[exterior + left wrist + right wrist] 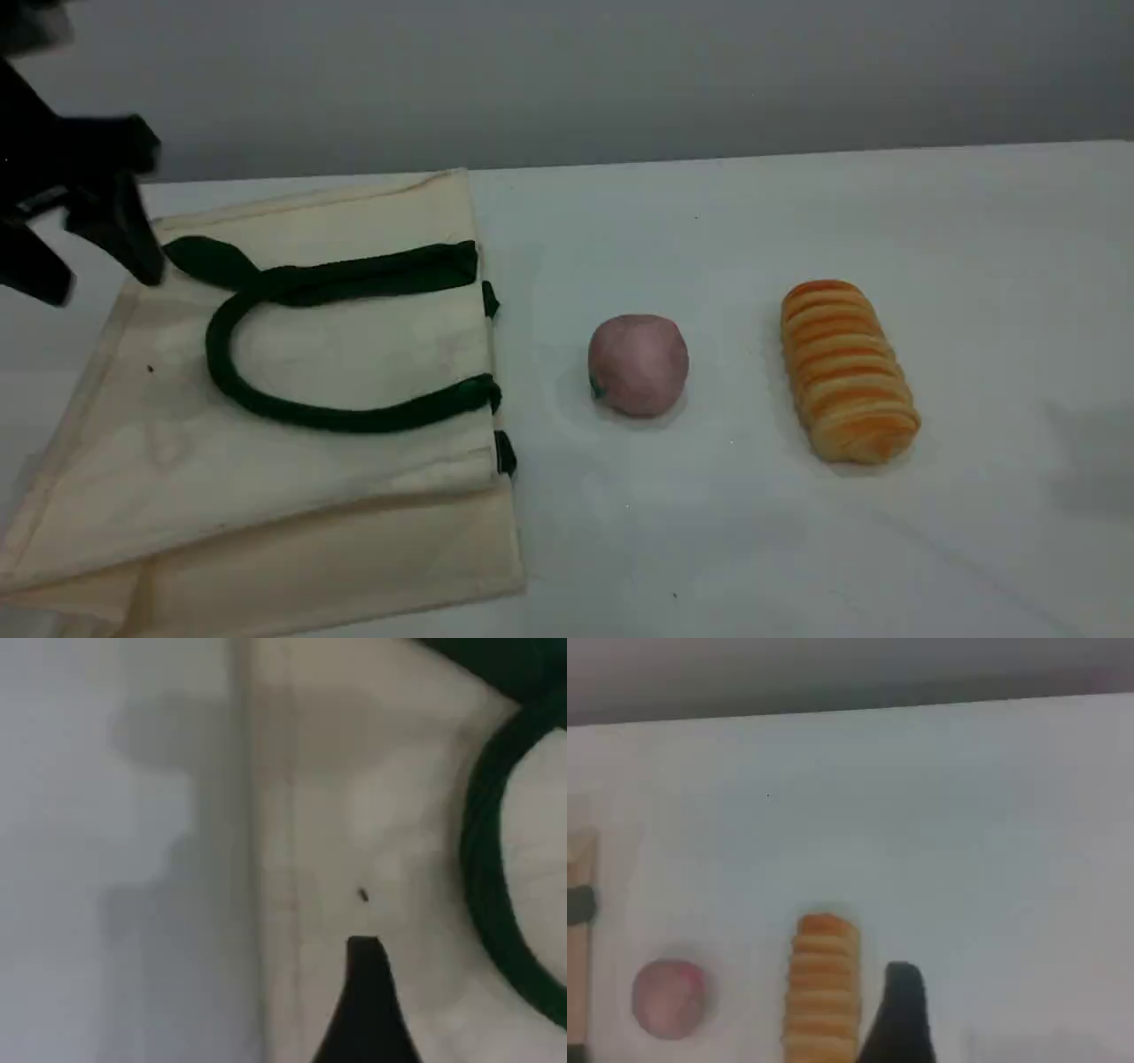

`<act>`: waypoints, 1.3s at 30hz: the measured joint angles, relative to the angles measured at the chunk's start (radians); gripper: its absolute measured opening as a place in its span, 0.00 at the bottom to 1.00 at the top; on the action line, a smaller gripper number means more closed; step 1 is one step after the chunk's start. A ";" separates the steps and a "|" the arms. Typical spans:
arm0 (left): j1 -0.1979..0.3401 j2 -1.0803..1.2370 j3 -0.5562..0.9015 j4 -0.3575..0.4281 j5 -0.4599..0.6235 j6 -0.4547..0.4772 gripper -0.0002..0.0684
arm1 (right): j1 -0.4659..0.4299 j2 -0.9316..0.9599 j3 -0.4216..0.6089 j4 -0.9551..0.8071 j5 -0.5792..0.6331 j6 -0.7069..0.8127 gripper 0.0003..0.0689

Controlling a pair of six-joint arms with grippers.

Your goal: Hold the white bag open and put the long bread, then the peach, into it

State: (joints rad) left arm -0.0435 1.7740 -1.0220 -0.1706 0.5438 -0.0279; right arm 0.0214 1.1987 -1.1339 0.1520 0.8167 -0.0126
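Note:
My left gripper needs to pinch the bag next by the green strap handle that rests on top, because the white bag [354, 354] is lying flat and slack.
The white bag [354, 354] lies flat on the table's left side, its mouth facing right and its dark green handles [337, 416] resting on top. Right of it sits the pink peach [638, 363], and farther right the long bread [846, 372] lies lengthwise. My left gripper [99, 283] hovers open over the bag's far left corner, holding nothing. Its fingertip [363, 992] shows above the cloth near a handle [487, 868]. The right gripper is outside the scene view. In its wrist view one fingertip [899, 1010] sits just right of the long bread [824, 992], with the peach [669, 997] farther left, nothing held.
The white table [797, 221] ends at a grey wall behind. The bag's left seam [257, 859] runs beside bare tabletop. A soft shadow [1090, 452] falls on the table at the far right.

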 joint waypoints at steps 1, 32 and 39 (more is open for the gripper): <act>-0.002 0.017 0.000 -0.012 -0.011 0.011 0.71 | 0.000 0.000 0.000 -0.001 0.000 0.000 0.81; -0.073 0.238 -0.094 -0.076 -0.104 0.028 0.71 | 0.000 0.000 0.000 -0.002 0.008 0.000 0.81; -0.073 0.280 -0.097 -0.076 -0.101 0.028 0.68 | 0.000 0.000 0.000 -0.002 0.009 0.000 0.81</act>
State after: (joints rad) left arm -0.1163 2.0538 -1.1192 -0.2466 0.4433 0.0000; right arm 0.0214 1.1987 -1.1339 0.1500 0.8253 -0.0126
